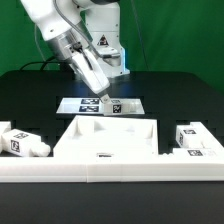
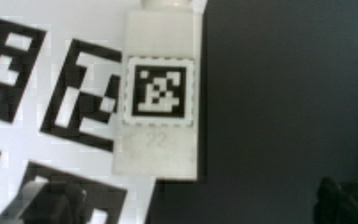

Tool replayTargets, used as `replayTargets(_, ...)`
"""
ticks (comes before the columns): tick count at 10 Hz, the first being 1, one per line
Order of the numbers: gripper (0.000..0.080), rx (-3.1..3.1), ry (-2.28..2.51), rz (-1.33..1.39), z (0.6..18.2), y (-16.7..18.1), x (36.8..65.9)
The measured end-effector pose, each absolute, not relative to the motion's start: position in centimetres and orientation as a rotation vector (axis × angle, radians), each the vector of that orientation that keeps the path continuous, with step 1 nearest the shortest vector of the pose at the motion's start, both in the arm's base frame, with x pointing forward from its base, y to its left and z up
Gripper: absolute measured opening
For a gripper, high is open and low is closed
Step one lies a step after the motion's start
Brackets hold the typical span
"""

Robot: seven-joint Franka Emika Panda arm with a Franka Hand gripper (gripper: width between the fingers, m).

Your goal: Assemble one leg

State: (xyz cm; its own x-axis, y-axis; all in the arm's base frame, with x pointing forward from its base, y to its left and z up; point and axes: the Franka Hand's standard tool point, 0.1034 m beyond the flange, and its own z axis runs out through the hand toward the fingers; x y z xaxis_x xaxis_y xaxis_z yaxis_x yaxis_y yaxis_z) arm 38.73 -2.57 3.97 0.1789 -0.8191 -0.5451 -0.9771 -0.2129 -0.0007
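I will reach for the white leg with my gripper and grab it by its plain end point(image 2: 158, 162), so the leg's threaded end stays free to screw into the tray-like piece.
A small white leg point(image 2: 158, 130) with a black-and-white tag on its side lies along the edge of the marker board point(image 2: 34, 90), partly on the black table. In the exterior view this leg point(image 1: 116, 107) sits at the marker board's right part point(image 1: 80, 104). My gripper point(image 2: 202, 205) hangs just above it with its jaws open and nothing between them; a dark fingertip point(image 2: 60, 200) shows on either side of the leg's near end. In the exterior view the gripper point(image 1: 107, 101) reaches down from the upper left to the leg.
A large white square tray-like piece point(image 1: 110, 140) lies at the front middle. Another white tagged leg point(image 1: 22, 142) lies at the exterior view's left, and two more point(image 1: 190, 138) at its right. The robot base point(image 1: 105, 45) stands behind.
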Motion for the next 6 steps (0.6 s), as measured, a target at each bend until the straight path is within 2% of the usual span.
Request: replayTargets(6,0.0649,-1.854,1.538,1.008,2.8,-2.5,38.3)
